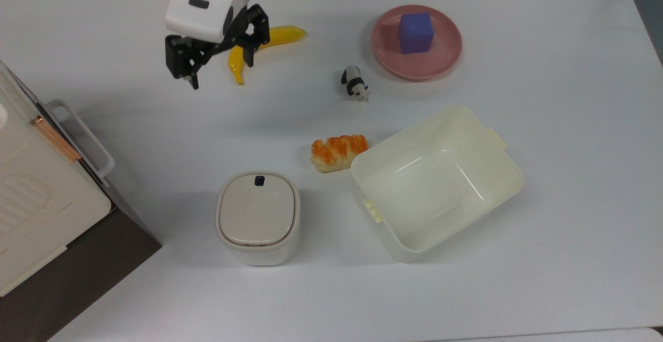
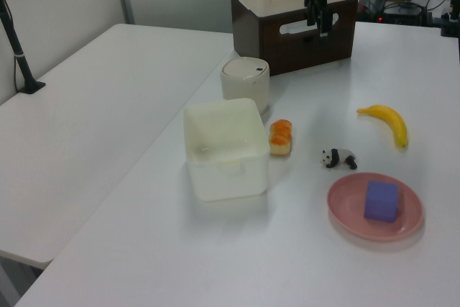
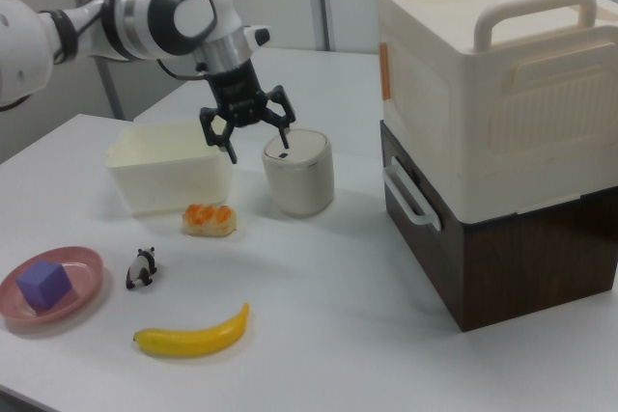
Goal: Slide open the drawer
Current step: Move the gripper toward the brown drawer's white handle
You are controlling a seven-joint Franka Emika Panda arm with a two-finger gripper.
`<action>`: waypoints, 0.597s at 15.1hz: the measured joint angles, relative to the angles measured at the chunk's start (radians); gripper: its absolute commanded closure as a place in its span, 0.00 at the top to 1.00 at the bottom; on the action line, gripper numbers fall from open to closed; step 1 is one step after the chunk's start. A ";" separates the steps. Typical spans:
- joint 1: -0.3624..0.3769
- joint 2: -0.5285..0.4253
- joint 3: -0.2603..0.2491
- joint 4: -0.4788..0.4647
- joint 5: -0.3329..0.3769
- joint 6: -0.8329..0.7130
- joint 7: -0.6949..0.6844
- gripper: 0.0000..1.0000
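The drawer needs to slide open, so the robot's gripper should next grab the white loop handle (image 2: 291,29) on the drawer's front (image 2: 295,51).
The drawer (image 1: 77,269) is a dark brown unit at the top view's left edge, under a cream box, with a white loop handle (image 1: 85,137) on its front. It stands shut, the front (image 3: 425,238) flush with the unit. My gripper (image 1: 221,75) hangs open and empty above the table, beside the banana (image 1: 269,36), well apart from the handle. In the left view the gripper (image 2: 318,23) shows in front of the drawer front (image 2: 295,52) and its handle (image 2: 291,29). In the right view the gripper (image 3: 259,151) hovers above the lidded bin, to the left of the handle (image 3: 410,197).
A small white lidded bin (image 1: 257,217), a bread roll (image 1: 339,150) and a cream open tub (image 1: 510,176) sit mid-table. A toy panda (image 1: 355,83) and a pink plate (image 1: 445,57) with a purple cube (image 1: 415,32) lie farther back. The cream box (image 3: 483,84) tops the drawer unit.
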 measured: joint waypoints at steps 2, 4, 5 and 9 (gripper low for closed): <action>-0.014 0.021 0.000 0.000 -0.008 0.054 -0.036 1.00; -0.040 0.050 -0.001 -0.001 -0.048 0.125 -0.088 1.00; -0.052 0.061 -0.001 -0.001 -0.064 0.153 -0.115 1.00; -0.101 0.104 -0.001 -0.001 -0.136 0.260 -0.181 1.00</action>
